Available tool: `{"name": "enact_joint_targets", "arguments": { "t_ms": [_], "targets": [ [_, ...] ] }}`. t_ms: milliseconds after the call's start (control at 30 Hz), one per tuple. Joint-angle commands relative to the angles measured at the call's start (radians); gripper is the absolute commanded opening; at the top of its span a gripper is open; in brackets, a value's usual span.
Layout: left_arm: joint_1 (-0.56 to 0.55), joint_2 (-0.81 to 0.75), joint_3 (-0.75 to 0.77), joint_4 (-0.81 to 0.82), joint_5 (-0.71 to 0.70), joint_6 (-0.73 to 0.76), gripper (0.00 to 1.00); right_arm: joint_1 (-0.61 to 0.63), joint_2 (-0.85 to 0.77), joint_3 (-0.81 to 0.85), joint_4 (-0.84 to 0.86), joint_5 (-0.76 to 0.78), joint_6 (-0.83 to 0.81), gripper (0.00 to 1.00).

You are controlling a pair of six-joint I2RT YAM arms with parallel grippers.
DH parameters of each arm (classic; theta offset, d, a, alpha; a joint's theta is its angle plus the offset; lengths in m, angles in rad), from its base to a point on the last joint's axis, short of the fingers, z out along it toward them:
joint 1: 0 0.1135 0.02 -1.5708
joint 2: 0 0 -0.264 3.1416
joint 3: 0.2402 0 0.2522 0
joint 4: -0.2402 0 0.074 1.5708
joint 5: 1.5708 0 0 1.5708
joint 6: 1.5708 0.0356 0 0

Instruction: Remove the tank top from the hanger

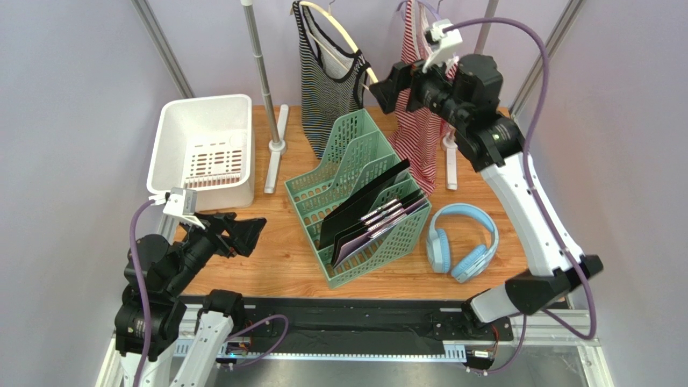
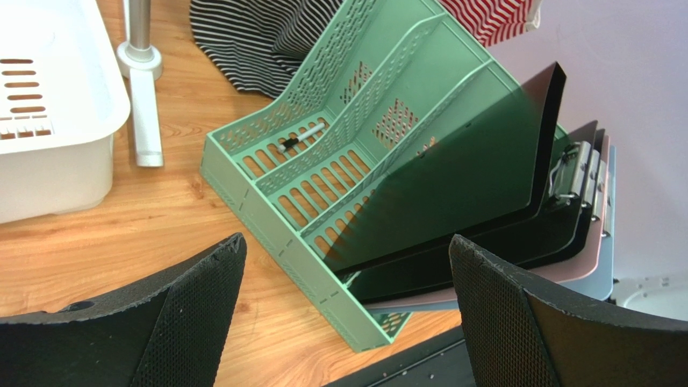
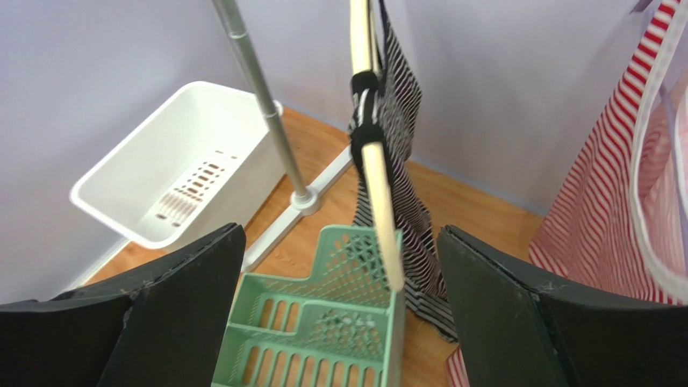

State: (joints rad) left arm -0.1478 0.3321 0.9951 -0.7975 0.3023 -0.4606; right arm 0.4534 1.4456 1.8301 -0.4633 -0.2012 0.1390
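My right gripper grabs the wooden hanger's near arm over the tank top's strap next, which leaves the far strap free for my left gripper to remove.
A black-and-white striped tank top [image 1: 327, 93] hangs on a wooden hanger [image 1: 349, 40] from the rail at the back centre. A red-and-white striped top [image 1: 418, 137] hangs to its right. My right gripper [image 1: 396, 90] is open and raised, just right of the hanger's right end. In the right wrist view the hanger's arm [image 3: 377, 193] and the black striped tank top [image 3: 401, 121] hang between and beyond my open fingers [image 3: 339, 234], not touching them; the red top [image 3: 614, 177] is at the right. My left gripper [image 1: 238, 230] is open and empty, raised at the front left.
A green file rack [image 1: 307, 230] with dark folders stands mid-table, under the black top's hem. A white basket [image 1: 202, 101] is at the back left, blue headphones [image 1: 462, 242] at the right. A metal stand pole [image 1: 262, 72] rises beside the basket. The left wrist view shows the rack [image 2: 266, 234] and the basket [image 2: 81, 89].
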Motion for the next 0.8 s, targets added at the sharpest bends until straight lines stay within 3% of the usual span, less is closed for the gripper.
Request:
{"name": "enact_joint_targets", "arguments": {
  "t_ms": [0,200,467,767],
  "targets": [
    [0.005,0.008,0.039,-0.016,0.054,0.040,0.99,0.008,0.131,0.136,0.041,0.036,-0.136,0.95],
    [0.007,0.013,0.046,-0.026,0.075,0.046,0.99,0.065,0.269,0.251,0.093,0.071,-0.263,0.93],
    [0.007,0.030,0.065,-0.039,0.081,0.054,0.98,0.103,0.397,0.328,0.158,0.243,-0.326,0.85],
    [0.007,0.047,0.051,-0.028,0.113,0.037,0.95,0.105,0.430,0.327,0.192,0.223,-0.343,0.63]
  ]
}}
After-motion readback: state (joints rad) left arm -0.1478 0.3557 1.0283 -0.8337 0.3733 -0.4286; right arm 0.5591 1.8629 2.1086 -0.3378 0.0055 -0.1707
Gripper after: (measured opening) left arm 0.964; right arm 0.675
